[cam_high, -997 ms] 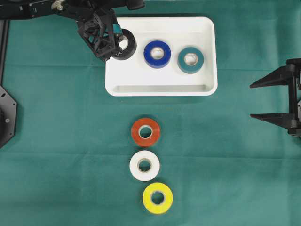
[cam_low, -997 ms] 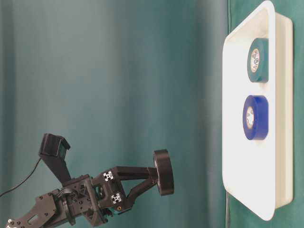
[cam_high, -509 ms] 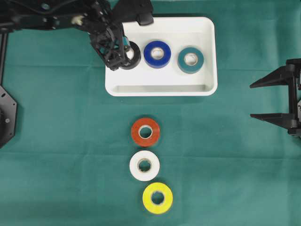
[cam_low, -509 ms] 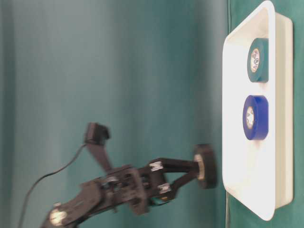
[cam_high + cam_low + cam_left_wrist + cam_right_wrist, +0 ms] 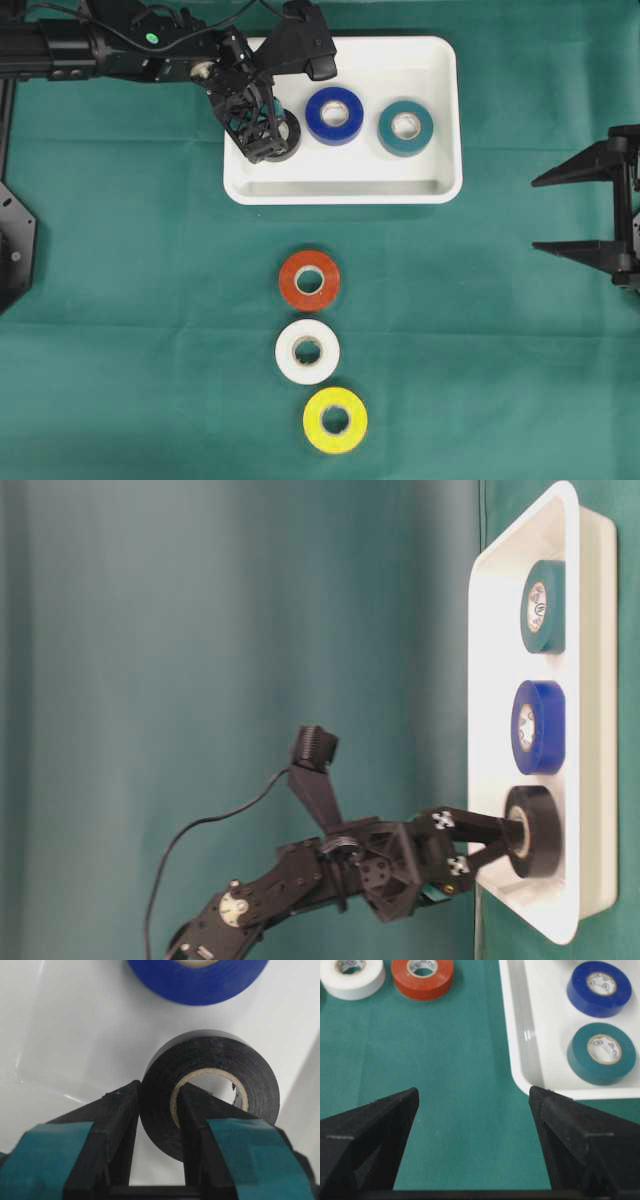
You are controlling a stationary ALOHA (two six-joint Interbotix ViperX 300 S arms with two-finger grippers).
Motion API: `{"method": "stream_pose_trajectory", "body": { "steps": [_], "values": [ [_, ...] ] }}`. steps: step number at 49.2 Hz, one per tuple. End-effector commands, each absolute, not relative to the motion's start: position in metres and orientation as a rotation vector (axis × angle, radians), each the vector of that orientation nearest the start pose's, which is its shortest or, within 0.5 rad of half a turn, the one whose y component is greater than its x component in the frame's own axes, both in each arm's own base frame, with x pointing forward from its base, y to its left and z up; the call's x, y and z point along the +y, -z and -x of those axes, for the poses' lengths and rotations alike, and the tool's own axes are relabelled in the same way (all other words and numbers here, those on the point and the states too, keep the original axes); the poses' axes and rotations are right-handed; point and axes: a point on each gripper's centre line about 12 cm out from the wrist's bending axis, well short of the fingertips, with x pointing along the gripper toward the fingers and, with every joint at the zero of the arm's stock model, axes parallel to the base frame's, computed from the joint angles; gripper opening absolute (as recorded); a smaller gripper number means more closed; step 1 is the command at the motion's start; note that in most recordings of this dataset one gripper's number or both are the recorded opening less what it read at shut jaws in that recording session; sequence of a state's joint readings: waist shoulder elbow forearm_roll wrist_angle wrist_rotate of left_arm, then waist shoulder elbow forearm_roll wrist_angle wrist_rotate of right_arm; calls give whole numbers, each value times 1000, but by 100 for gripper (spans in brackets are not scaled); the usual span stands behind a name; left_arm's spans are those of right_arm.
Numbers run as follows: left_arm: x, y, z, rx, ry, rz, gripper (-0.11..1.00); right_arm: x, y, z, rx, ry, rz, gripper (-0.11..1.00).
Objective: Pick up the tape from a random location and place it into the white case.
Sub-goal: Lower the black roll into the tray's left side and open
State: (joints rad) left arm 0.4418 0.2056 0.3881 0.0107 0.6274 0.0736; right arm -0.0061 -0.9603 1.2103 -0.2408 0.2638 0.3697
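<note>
My left gripper releases the black tape roll (image 5: 286,141) now, since the black tape roll is down at the bottom of the white case (image 5: 350,172) beside the blue roll.
A black tape roll (image 5: 286,141) is down inside the left end of the white case (image 5: 350,172), level with the rolls lying there. My left gripper (image 5: 268,133) is shut on its wall. One finger (image 5: 200,1110) is inside the cardboard core and the other (image 5: 117,1110) is outside. From table level the black tape roll (image 5: 537,830) sits at the case (image 5: 490,680) floor, with the left gripper (image 5: 508,832) reaching over the rim. My right gripper (image 5: 540,213) hangs open and empty over the cloth at the far right.
A blue roll (image 5: 334,115) and a teal roll (image 5: 405,127) lie in the case to the right of the black one. Red (image 5: 309,280), white (image 5: 308,351) and yellow (image 5: 335,420) rolls lie in a column on the green cloth below the case.
The left gripper carried the black roll from above the case's left rim rightward and down into the case. The right arm has not moved.
</note>
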Motion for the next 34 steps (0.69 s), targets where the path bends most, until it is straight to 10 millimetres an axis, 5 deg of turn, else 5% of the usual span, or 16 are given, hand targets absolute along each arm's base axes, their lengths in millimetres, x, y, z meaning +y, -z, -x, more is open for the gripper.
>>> {"method": "stream_pose_trajectory", "body": {
  "steps": [1, 25, 34],
  "values": [
    [178, -137, -372, 1187, -345, 189, 17, -9, -226, -187, 480, 101, -118, 85],
    [176, -140, -377, 1156, -324, 156, 18, -9, -226, -187, 481, 101, -118, 85],
    [176, -141, -379, 1137, -328, 153, 64, -9, -225, -187, 483, 101, -118, 85]
  ]
}}
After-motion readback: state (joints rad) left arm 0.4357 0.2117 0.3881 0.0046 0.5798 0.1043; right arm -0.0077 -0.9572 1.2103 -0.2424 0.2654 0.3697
